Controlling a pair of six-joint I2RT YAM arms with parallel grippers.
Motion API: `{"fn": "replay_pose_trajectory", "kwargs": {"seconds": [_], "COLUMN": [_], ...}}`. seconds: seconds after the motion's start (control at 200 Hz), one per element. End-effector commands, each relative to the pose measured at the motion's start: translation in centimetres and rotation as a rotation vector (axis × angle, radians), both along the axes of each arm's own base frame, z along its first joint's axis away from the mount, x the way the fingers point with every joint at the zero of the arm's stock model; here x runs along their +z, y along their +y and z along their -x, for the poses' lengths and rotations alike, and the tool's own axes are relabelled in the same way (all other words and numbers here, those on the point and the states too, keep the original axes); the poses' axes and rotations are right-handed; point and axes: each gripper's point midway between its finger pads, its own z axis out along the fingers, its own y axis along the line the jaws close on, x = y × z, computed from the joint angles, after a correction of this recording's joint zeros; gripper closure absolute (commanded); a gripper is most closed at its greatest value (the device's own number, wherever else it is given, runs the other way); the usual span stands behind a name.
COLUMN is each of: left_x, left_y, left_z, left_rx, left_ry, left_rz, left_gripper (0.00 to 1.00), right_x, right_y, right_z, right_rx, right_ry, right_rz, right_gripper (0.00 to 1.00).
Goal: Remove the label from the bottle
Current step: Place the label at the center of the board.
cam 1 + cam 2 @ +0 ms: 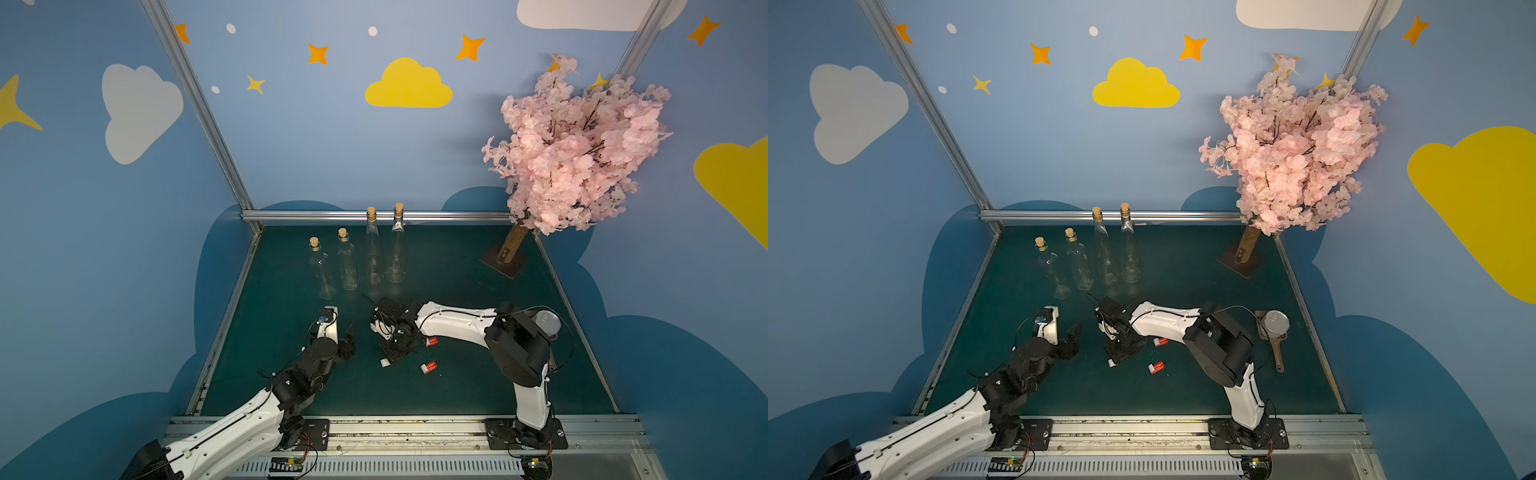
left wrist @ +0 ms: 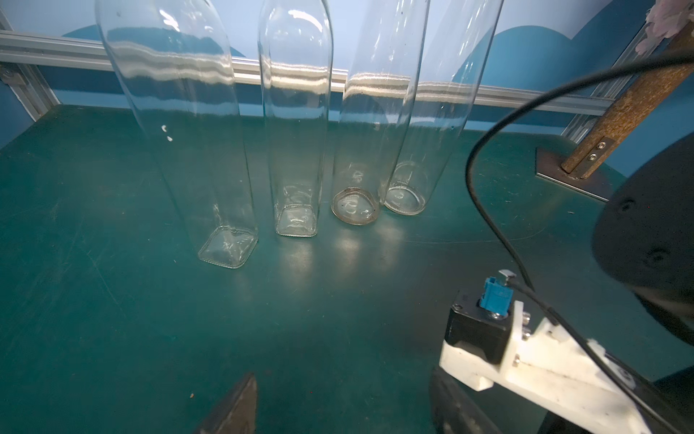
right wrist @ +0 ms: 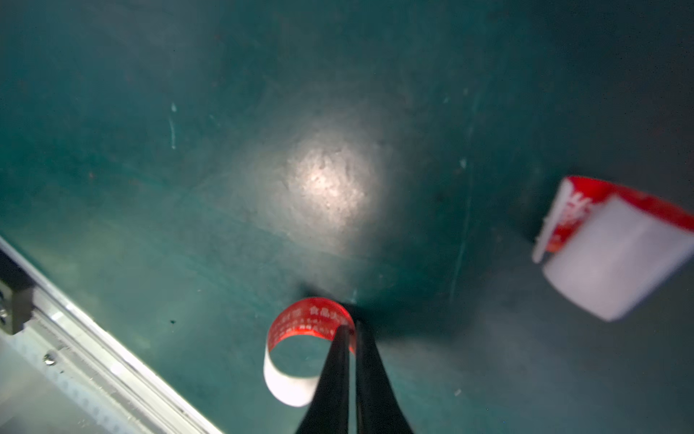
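My right gripper releases the curled label next, since the label's lower edge meets the green mat beneath my fingertips beside its shadow.
Several clear glass bottles with corks stand in a row at the back of the green mat [image 1: 457,386]: two square ones [image 1: 322,266] [image 1: 347,262] and two taller round ones [image 1: 372,249] [image 1: 397,245]. Their glass looks bare in the left wrist view [image 2: 296,131]. My right gripper [image 3: 351,328] points down at the mat's middle [image 1: 388,357], shut on a curled red-and-white label [image 3: 300,338], which shows as a white curl [image 1: 384,363] at its tip. My left gripper [image 2: 343,409] hangs open and empty left of it [image 1: 349,340], short of the bottles.
Two more curled red labels lie on the mat right of my right gripper [image 1: 429,368] [image 1: 431,341]; one shows in the right wrist view [image 3: 616,248]. A pink blossom tree [image 1: 573,145] stands back right on a plate [image 1: 505,259]. A small pan with a brown handle [image 1: 1276,323] sits by the right edge.
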Motion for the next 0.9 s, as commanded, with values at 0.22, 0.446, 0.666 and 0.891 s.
{"fn": "replay_pose_trajectory", "kwargs": {"seconds": [0.22,0.446,0.666,0.891], "left_x": [0.9,1.1,1.4,1.6], "left_y": [0.2,0.4,0.4,0.4], "left_z": [0.0,0.1,0.2,0.2], "left_rx": [0.001,0.005,0.003,0.002], "left_ry": [-0.021,-0.027,-0.034,-0.039], "left_rz": [0.009,0.011,0.015,0.019], "left_gripper": [0.29,0.28,0.28,0.28], "right_x": [-1.1,-2.3,-2.9,-2.5], "right_y": [-0.6,-1.4,-2.2,-2.2], "right_z": [0.3,0.4,0.3,0.0], "right_rx": [0.029,0.053,0.076,0.088], "right_ry": [-0.061,-0.117,-0.205,-0.269], "right_rz": [0.127,0.231,0.343,0.382], "right_gripper": [0.83,0.78,0.67,0.58]}}
